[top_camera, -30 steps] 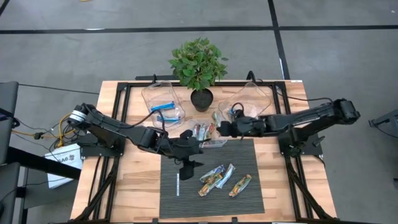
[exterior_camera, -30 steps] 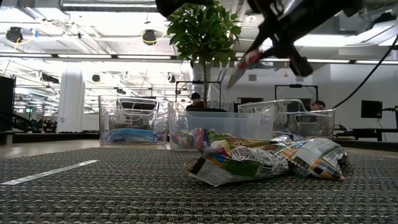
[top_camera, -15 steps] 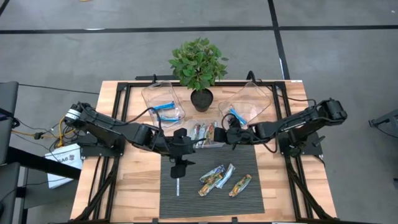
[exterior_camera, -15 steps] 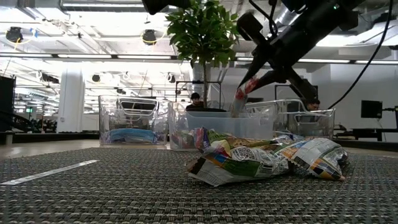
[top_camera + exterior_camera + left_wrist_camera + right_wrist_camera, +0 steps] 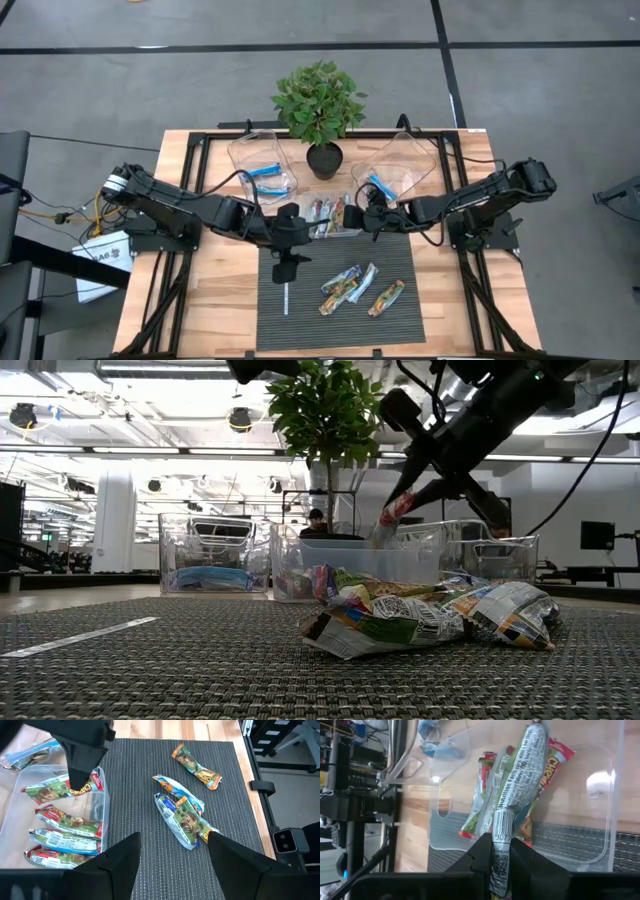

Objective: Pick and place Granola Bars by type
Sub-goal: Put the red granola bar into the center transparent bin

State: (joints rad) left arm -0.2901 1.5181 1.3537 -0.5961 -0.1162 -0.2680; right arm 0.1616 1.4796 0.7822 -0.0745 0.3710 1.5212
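Note:
The bar's loose end (image 5: 532, 742) is over the bars inside the middle tub (image 5: 580, 815). The bar would drop onto them, so my right gripper lets go of the bar next.
Several green-and-red granola bars (image 5: 62, 827) lie in the clear middle tub (image 5: 352, 232). More multicoloured bars (image 5: 350, 284) lie piled on the dark mat, and one (image 5: 386, 297) lies apart. The far tubs each hold a blue bar (image 5: 262, 171), (image 5: 378, 186). My right gripper (image 5: 363, 216) is shut on a green-and-red bar (image 5: 520, 785) above the middle tub's right end. My left gripper (image 5: 172, 865) hovers open over the mat's far left part, with the piled bars (image 5: 182, 817) ahead of it. My right gripper pinches the bar's barcode end (image 5: 501, 832) between its two fingers, with the bar running lengthwise out of them. The fingers (image 5: 430, 465) slant down from the table's right side. The bar (image 5: 385, 520) hangs tilted below them, with its free end down at the tub's rim height.
A potted plant (image 5: 320, 105) stands at the far edge between the two far tubs. A thin white stick (image 5: 286, 297) lies on the mat's left part. Black frame rails run along both table sides. Bare wood shows to the left and right of the mat.
My right gripper, still shut on the bar, has come down over the middle tub, so the bar's free end has dropped from well above the rim to about rim height. My left gripper has swung slightly toward the table's left edge and stayed open.

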